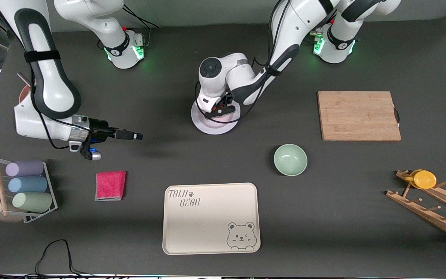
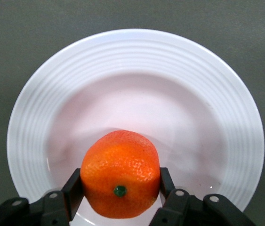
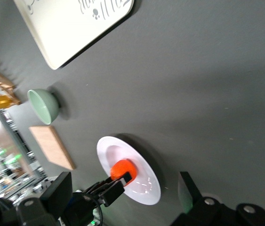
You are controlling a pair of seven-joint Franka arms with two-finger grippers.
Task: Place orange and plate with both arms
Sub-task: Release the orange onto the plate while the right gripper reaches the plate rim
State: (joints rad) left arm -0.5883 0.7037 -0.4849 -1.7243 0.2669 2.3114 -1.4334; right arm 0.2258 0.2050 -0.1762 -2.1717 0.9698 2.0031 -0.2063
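Note:
My left gripper should open now: the orange is low over the hollow of the plate, inside the plate's rim, so it would stay in the plate.
The pale plate (image 1: 211,126) lies mid-table, toward the arms' bases. My left gripper (image 1: 220,110) is down over the plate and hides the orange in the front view. In the left wrist view the black fingers (image 2: 73,190) are shut on the bright orange (image 2: 120,173), stem dimple facing the camera, over the plate's well (image 2: 137,108). I cannot tell whether the orange touches the plate. My right gripper (image 1: 129,135) is open and empty over bare table toward the right arm's end. Its wrist view shows the plate (image 3: 144,186) and the held orange (image 3: 120,168).
A mint-green bowl (image 1: 290,159) and a cream bear tray (image 1: 211,219) lie nearer the front camera. A wooden board (image 1: 358,115) and a rack with a yellow cup (image 1: 424,179) are toward the left arm's end. A pink cloth (image 1: 110,185) and a cup rack (image 1: 21,190) are toward the right arm's end.

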